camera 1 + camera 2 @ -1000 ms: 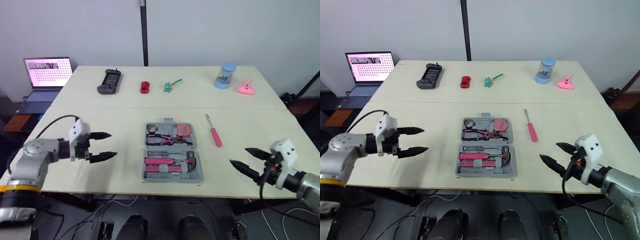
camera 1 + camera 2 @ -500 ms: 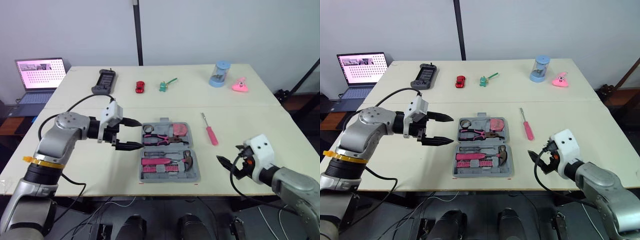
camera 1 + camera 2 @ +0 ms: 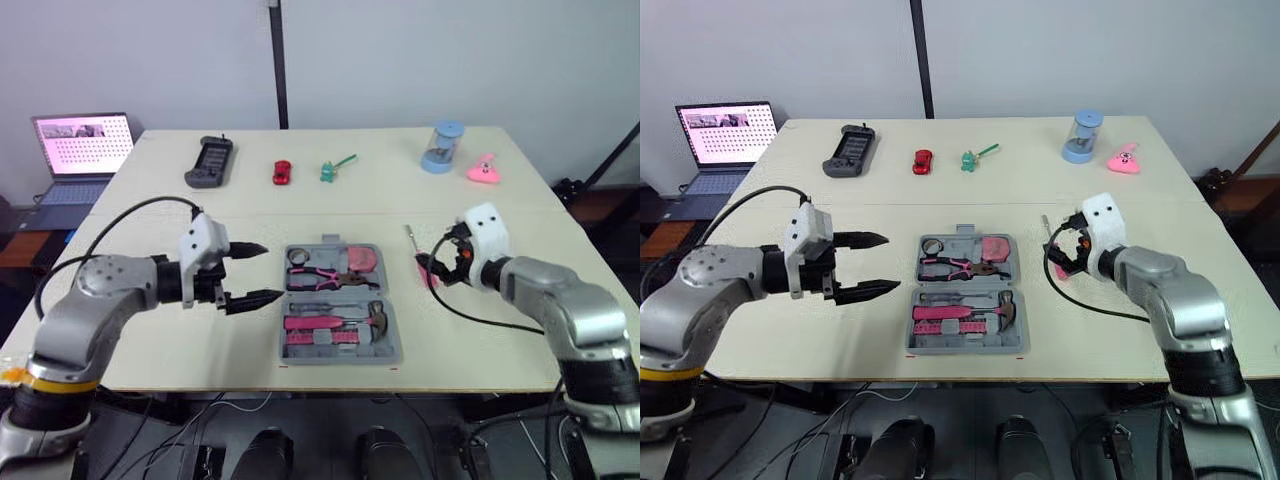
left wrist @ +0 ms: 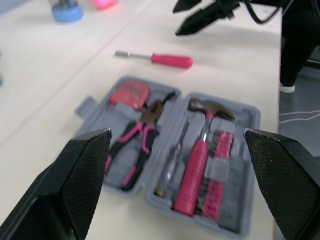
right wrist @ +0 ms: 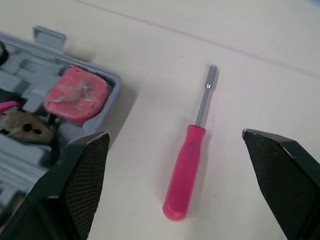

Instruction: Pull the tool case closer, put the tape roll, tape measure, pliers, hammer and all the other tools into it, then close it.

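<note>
My right gripper grabs the screwdriver's pink handle [image 5: 183, 172] next, to get the last tool into the case.
The grey tool case [image 3: 392, 350] lies open at the table's middle front. In it are a pink tape measure [image 3: 365, 260], pliers [image 3: 325, 277], a pink-handled hammer [image 3: 350, 321] and a small ring-shaped roll [image 3: 299, 257]. A pink screwdriver [image 5: 189, 175] lies on the table just right of the case. My right gripper [image 3: 436, 264] hovers open directly over the screwdriver, not touching it. Open too, my left gripper [image 3: 268, 272] sits at the case's left edge, fingertips pointing at it and holding nothing.
Along the far side stand a black game controller [image 3: 208, 162], a red toy car [image 3: 281, 172], a green toy [image 3: 333, 170], a blue container [image 3: 443, 148] and a pink toy [image 3: 485, 170]. A laptop [image 3: 80, 150] sits off the far left corner.
My right gripper has swung from the table's front right edge up and inward to above the screwdriver. The left gripper came in to the case's left side, then eased back slightly.
</note>
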### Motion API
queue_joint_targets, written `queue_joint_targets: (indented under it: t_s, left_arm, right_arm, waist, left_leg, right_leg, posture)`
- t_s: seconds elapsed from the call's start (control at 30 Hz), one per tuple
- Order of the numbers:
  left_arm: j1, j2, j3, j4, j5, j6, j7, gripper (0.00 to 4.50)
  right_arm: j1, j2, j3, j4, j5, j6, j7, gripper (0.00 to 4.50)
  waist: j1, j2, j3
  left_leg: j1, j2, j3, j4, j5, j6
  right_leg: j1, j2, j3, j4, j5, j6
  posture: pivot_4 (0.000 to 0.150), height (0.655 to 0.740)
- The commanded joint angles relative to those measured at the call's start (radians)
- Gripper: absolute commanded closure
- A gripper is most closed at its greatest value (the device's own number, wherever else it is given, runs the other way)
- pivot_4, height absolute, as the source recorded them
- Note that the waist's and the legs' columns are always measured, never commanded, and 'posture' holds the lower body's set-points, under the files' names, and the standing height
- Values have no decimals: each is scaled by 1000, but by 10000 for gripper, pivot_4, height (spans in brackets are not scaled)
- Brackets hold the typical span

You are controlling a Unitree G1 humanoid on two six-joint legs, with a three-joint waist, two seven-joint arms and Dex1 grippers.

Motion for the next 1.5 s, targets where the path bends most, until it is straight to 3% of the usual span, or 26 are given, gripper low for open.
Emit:
queue_joint_targets:
  t_s: [0.03,0.33,0.53,0.63,0.8,0.83,1.07,1.33,1.5]
  left_arm:
    - [29,-7,79,-107,-55,41,83,535]
    - [156,-15,161,-267,-110,129,252,535]
    - [200,2,189,-305,-134,143,293,535]
    - [221,6,185,-315,-134,137,298,0]
    - [216,18,155,-298,-136,119,280,0]
    - [208,18,149,-289,-138,114,273,0]
    - [103,31,26,-195,-137,72,166,0]
    - [-30,3,-131,-45,-64,-16,69,0]
    - [-63,-19,-184,4,-30,-65,30,0]
  right_arm:
    - [-109,34,18,192,-55,-54,8,0]
    - [-377,150,49,827,-191,-297,15,0]
    - [-464,208,42,1061,-242,-411,42,0]
    - [-479,219,40,1101,-262,-423,42,8366]
    - [-484,218,31,1094,-266,-400,61,33670]
    - [-480,214,28,1083,-265,-387,65,40461]
    - [-341,182,-3,777,-215,-168,112,40722]
    - [59,209,-109,19,-89,269,26,40723]
    - [213,243,-163,-165,-87,359,-43,40723]
  waist:
    - [-2,0,0]
    - [-7,0,0]
    - [-9,0,0]
    - [-10,1,0]
    - [-10,1,0]
    - [-10,1,0]
    - [-5,1,0]
    - [-5,1,0]
    - [-4,1,0]
  left_leg:
    - [0,0,0,0,0,0]
    - [0,-1,3,-3,1,-2]
    - [-1,-2,6,-5,2,-4]
    - [-1,-1,7,-5,3,-5]
    - [-1,-1,7,-6,3,-5]
    - [-1,-1,7,-6,3,-5]
    - [-2,-1,7,-6,3,-5]
    - [-3,-2,5,-6,3,-5]
    - [-2,-1,5,-6,3,-5]
  right_leg:
    - [0,0,0,0,0,0]
    - [-4,0,1,0,0,0]
    - [-8,0,4,3,0,-1]
    - [-8,0,4,4,1,-1]
    - [-9,1,5,4,0,-1]
    - [-9,1,5,4,0,-1]
    - [-10,1,5,5,0,-1]
    - [-11,1,4,5,0,-1]
    - [-11,2,5,5,0,-1]
  posture:
    - [1500,6741]
    - [1500,6741]
    - [1500,6741]
    - [1500,6741]
    - [1500,6741]
    - [1500,6741]
    - [1500,6741]
    - [1500,6741]
    - [1500,6741]
